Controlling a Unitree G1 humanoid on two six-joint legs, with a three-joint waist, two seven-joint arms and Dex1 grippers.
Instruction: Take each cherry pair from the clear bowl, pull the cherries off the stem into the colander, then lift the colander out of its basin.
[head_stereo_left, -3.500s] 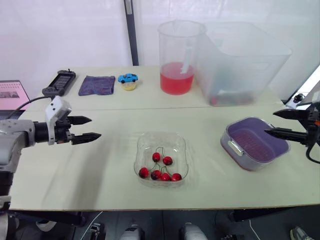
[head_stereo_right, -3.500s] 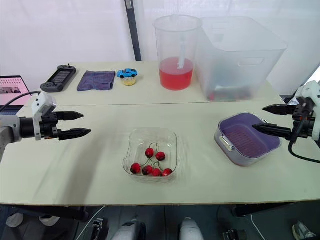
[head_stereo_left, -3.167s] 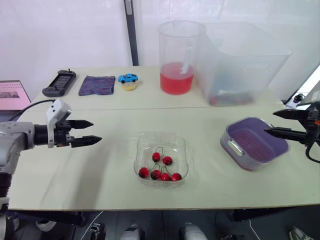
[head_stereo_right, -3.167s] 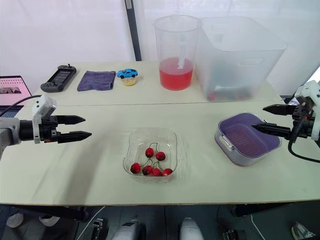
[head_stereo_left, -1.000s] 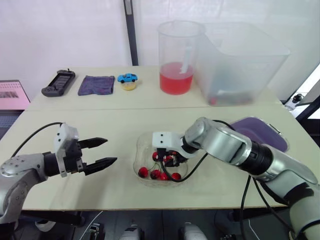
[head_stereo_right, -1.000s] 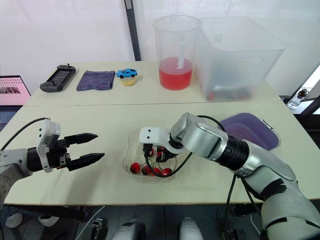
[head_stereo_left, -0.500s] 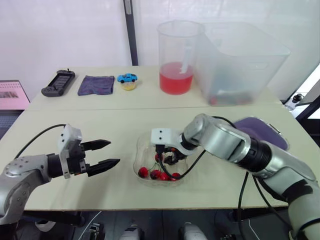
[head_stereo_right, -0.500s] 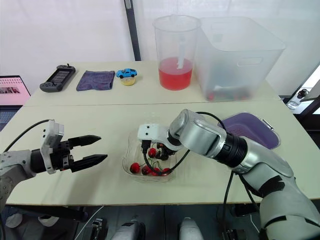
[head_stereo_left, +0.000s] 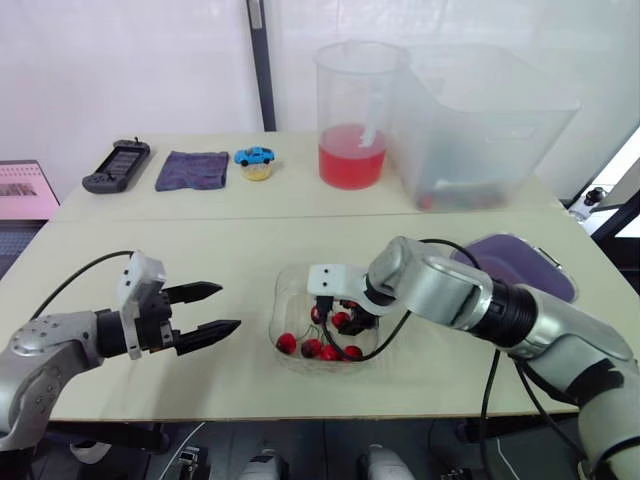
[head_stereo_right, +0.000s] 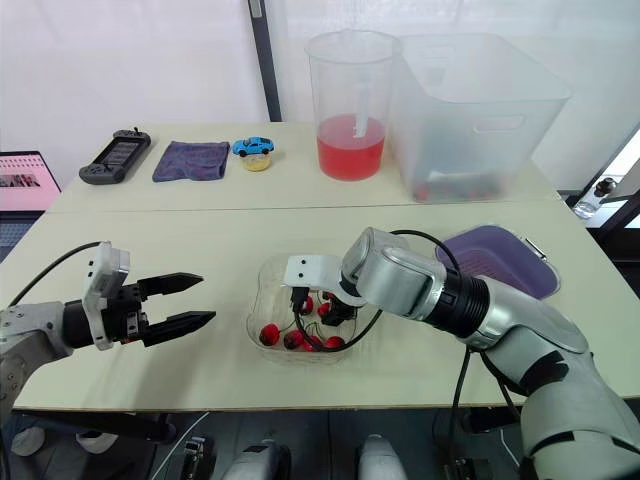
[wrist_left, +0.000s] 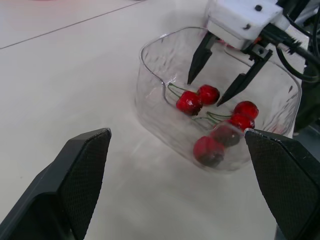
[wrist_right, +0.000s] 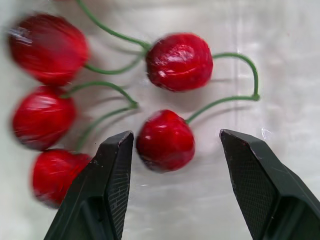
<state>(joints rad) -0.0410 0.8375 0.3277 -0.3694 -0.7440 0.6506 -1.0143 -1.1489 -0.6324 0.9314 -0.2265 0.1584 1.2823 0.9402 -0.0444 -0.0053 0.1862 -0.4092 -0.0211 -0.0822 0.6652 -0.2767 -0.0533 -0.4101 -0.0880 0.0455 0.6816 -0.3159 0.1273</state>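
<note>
The robot's right gripper will next grab one cherry by its round body (wrist_right: 165, 141), so that it can lift this cherry pair out of the clear bowl.
The clear bowl (head_stereo_left: 286, 288) sits mid-table and holds several red cherries (head_stereo_left: 312, 347) joined in pairs by green stems. My right gripper (head_stereo_left: 336, 314) reaches down into the bowl, open. In the right wrist view its fingers (wrist_right: 114, 186) stand on either side of one cherry (wrist_right: 165, 141) without touching it. My left gripper (head_stereo_left: 229, 307) hovers open to the left of the bowl, clear of it. The purple colander (head_stereo_left: 522, 256) rests in its basin at the right, partly hidden behind my right arm.
At the back stand a pitcher of red liquid (head_stereo_left: 355, 115) and a large clear bin (head_stereo_left: 482, 120). A blue toy car (head_stereo_left: 256, 157), a folded cloth (head_stereo_left: 192, 170) and a black controller (head_stereo_left: 117, 165) lie at the back left.
My right arm has swung from beside the colander over to the bowl and dipped its open fingers among the cherries. The left gripper has come forward and closer to the bowl.
</note>
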